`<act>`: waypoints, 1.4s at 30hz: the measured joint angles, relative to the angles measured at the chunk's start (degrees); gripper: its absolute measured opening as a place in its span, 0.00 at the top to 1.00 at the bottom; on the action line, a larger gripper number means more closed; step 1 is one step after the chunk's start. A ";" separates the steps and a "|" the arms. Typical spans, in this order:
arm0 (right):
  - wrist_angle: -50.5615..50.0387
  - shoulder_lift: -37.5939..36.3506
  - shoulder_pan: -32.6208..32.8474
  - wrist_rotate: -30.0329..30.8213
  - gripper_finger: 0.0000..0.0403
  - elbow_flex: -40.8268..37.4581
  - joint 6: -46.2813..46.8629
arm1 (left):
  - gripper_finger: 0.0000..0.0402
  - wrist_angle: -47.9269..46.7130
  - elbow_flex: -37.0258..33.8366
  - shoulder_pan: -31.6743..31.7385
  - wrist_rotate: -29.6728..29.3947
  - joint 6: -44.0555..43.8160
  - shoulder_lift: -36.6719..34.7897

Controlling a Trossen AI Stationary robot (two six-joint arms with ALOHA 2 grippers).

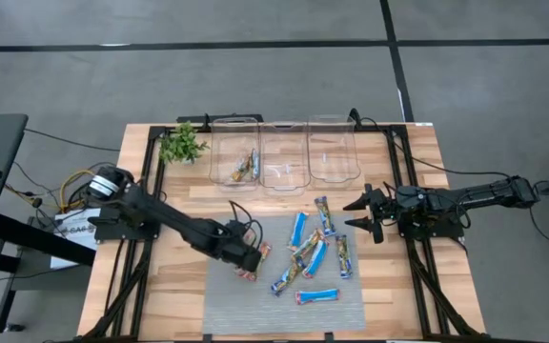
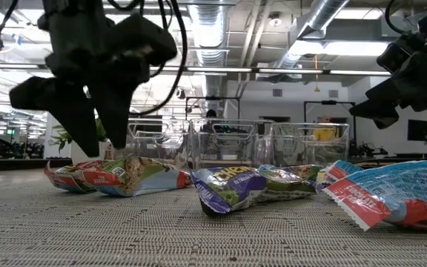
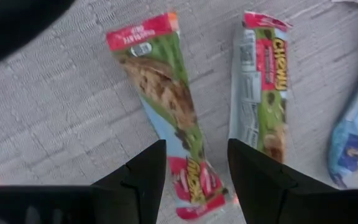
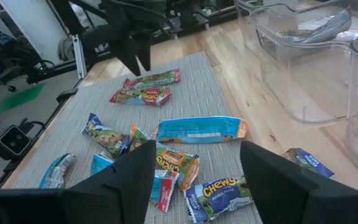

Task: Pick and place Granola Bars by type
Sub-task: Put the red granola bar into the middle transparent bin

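My left gripper lowers its fingers next, before it closes on the green-and-red bar. The fingers on either side stop above the bar, so closing now would miss it.
Several granola bars lie flat on the grey mat (image 1: 284, 300): blue-and-white ones (image 1: 315, 257) and multicoloured ones (image 1: 343, 255). Two green-and-red bars (image 1: 260, 252) lie side by side at the mat's left. My left gripper (image 3: 196, 180) is open and points down just above them, with its fingers on either side of one bar's (image 3: 160, 93) end; in the low view the left gripper (image 2: 102, 144) hangs above the bars (image 2: 124, 178). My right gripper (image 1: 365, 214) waits open at the mat's right edge, facing the pile (image 4: 166, 162).
Three clear bins (image 1: 284, 152) stand in a row at the table's far edge; the left one (image 1: 234, 151) holds a few bars (image 1: 246, 167). A green plant sprig (image 1: 181, 145) sits left of them. Bare mat lies near the table's near edge.
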 joint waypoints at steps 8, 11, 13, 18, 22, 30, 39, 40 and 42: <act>0.01 -0.01 0.01 0.00 0.44 0.02 0.00 | 0.59 0.48 0.07 2.63 2.12 2.90 1.86; -0.01 -0.01 -0.01 0.00 0.44 0.02 0.00 | 0.59 0.20 0.13 2.97 3.09 4.22 2.98; 0.16 -0.06 -0.01 0.00 0.44 0.00 0.00 | 0.59 0.02 0.13 3.09 3.18 4.94 3.77; 0.16 -0.09 0.00 0.00 0.44 0.00 0.00 | 0.59 0.37 0.21 3.14 4.11 6.82 5.82; 0.17 -0.08 0.01 0.00 0.44 0.00 0.00 | 0.59 0.50 0.35 3.14 4.45 7.89 6.21; 0.16 -0.08 0.01 0.00 0.44 0.00 -0.01 | 0.71 0.09 0.22 3.21 4.71 10.07 6.12; 0.16 -0.08 -0.01 0.00 0.44 0.00 -0.01 | 0.89 2.16 0.15 3.19 4.49 15.26 6.01; 0.16 -0.08 0.01 0.00 0.44 0.00 0.00 | 0.90 2.21 0.44 3.19 4.29 16.14 5.98; 0.16 -0.08 0.02 0.00 0.44 0.00 0.00 | 0.90 2.71 0.90 3.14 3.50 18.02 5.25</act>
